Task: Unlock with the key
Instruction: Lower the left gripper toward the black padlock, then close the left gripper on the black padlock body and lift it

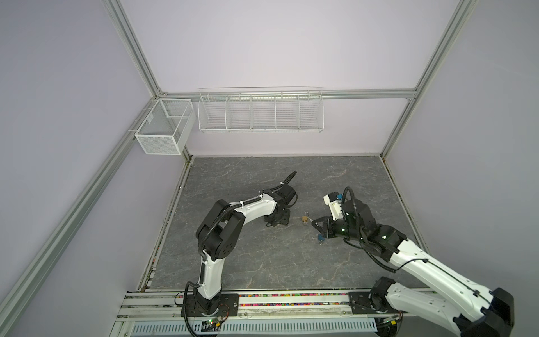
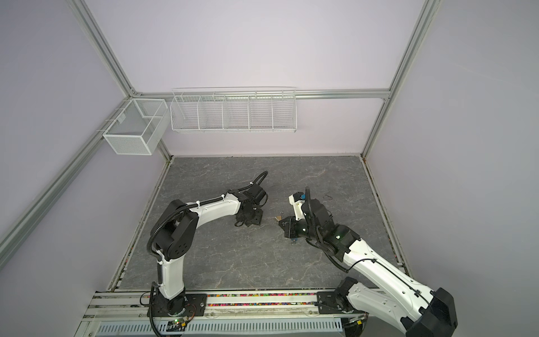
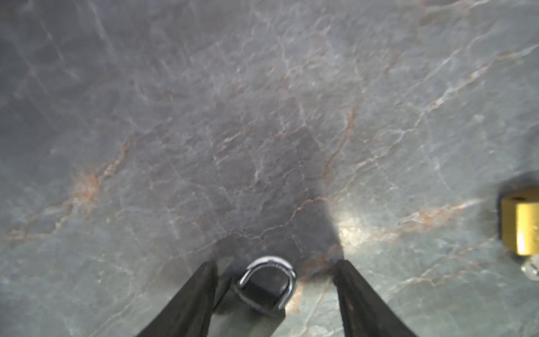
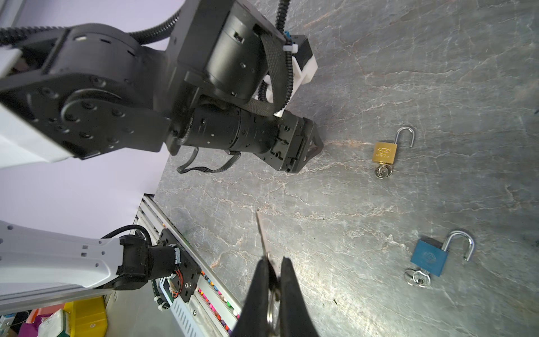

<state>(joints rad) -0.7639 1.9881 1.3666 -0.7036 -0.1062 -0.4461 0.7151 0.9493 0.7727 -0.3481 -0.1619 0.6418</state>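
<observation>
The robot's left gripper will next grab the dark padlock [image 3: 259, 291] by the sides of its body and leave the silver shackle [image 3: 270, 261] free. Then the key can unlock the padlock.
A dark padlock [image 3: 259, 291] with a silver shackle lies on the marble tabletop between the fingers of my left gripper [image 3: 275, 262]. That gripper is open, with a gap on each side of the lock. My right gripper [image 4: 275, 259] is shut on a silver key [image 4: 261, 233], whose blade sticks out past the fingertips and whose ring hangs between the fingers. In both top views the left gripper [image 1: 277, 221] sits low over the table, and the right gripper [image 1: 313, 226] is a short way to its right. The dark padlock is hidden there.
A gold padlock [image 4: 385, 151] and a blue padlock [image 4: 428, 259] lie on the table with their shackles open and keys in them. The gold padlock [image 1: 304, 218] lies between the two grippers, closer to the right one, and the blue padlock is by the right gripper, on its near side. Wire baskets [image 1: 261, 112] hang on the back wall.
</observation>
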